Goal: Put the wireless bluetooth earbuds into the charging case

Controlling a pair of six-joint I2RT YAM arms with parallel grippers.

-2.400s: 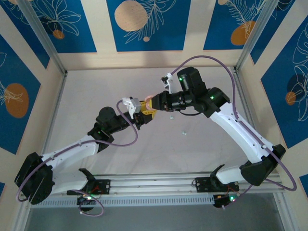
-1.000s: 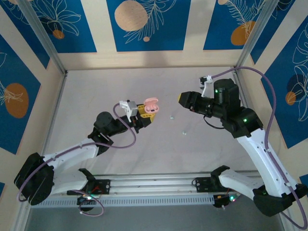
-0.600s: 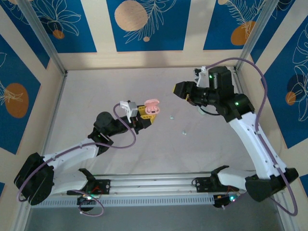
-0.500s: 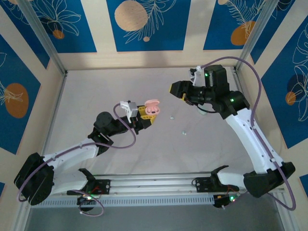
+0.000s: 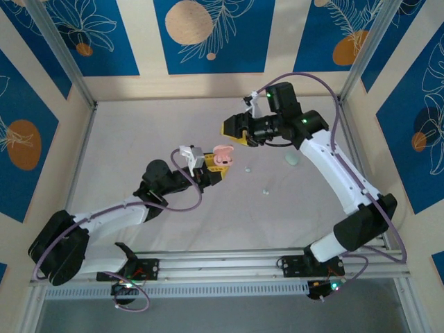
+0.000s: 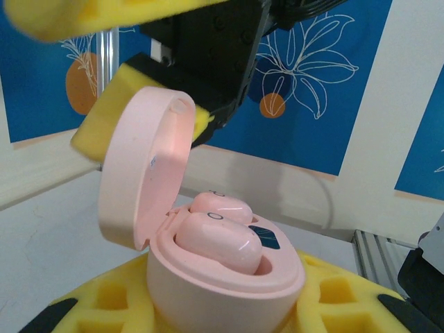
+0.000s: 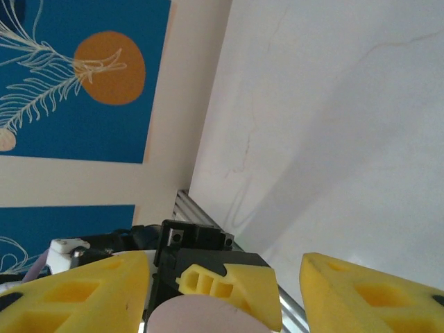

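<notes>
I will close the pink case over the earbuds, so next I will use my right gripper to grab the pink charging case (image 5: 222, 155) across the outside of the lid and the base of the case.
My left gripper (image 5: 210, 167) is shut on a pink charging case (image 5: 222, 155) and holds it above the table's middle with its lid (image 6: 139, 173) swung open. Two pink earbuds (image 6: 218, 239) sit in the case (image 6: 222, 284), side by side. The left gripper's (image 6: 222, 309) yellow pads (image 6: 340, 298) clamp the base. My right gripper (image 5: 233, 130) hovers open just behind and above the case, its yellow pads (image 6: 142, 100) close to the lid. In the right wrist view the right gripper (image 7: 222, 291) has nothing between its fingers, and the lid's top (image 7: 201, 318) shows beyond them.
Two tiny pale earbuds (image 5: 248, 171) (image 5: 264, 191) lie loose on the white table right of the case. A pale teal case (image 5: 293, 159) rests farther right, under the right arm. Walls with metal posts (image 5: 59, 52) close in the table.
The right arm swung in from the right side toward the pink case, and its jaws opened wider. The left arm nudged slightly right, still holding the case.
</notes>
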